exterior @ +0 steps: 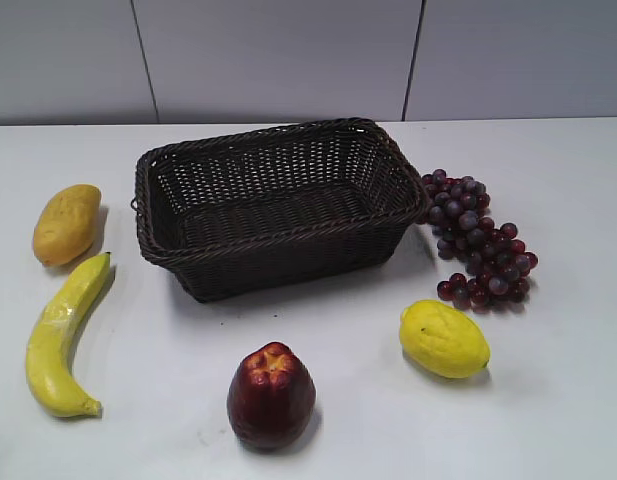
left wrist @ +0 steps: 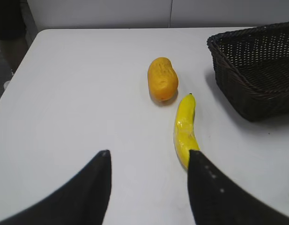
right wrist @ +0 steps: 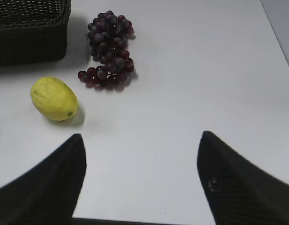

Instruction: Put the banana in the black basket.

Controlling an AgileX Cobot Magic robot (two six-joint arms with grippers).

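The banana is long and curved with its ends far apart, so my left gripper should next grab it around its middle (exterior: 54,334) to keep the banana balanced.
The banana (exterior: 60,335) is long, curved and yellow and lies on the white table at the left, stem end toward the front. It also shows in the left wrist view (left wrist: 184,129), its near end hidden behind my right-hand finger. The black basket (exterior: 278,235) stands empty at the middle back; its corner shows in the left wrist view (left wrist: 256,70) and the right wrist view (right wrist: 29,28). My left gripper (left wrist: 149,157) is open and empty, above the table just short of the banana. My right gripper (right wrist: 140,139) is open and empty over bare table. Neither gripper shows in the exterior view.
A yellow-orange mango (exterior: 66,223) lies behind the banana. A dark red apple (exterior: 271,393) sits at the front middle. A yellow lemon (exterior: 444,338) and a bunch of purple grapes (exterior: 478,240) lie right of the basket. A grey wall stands behind the table.
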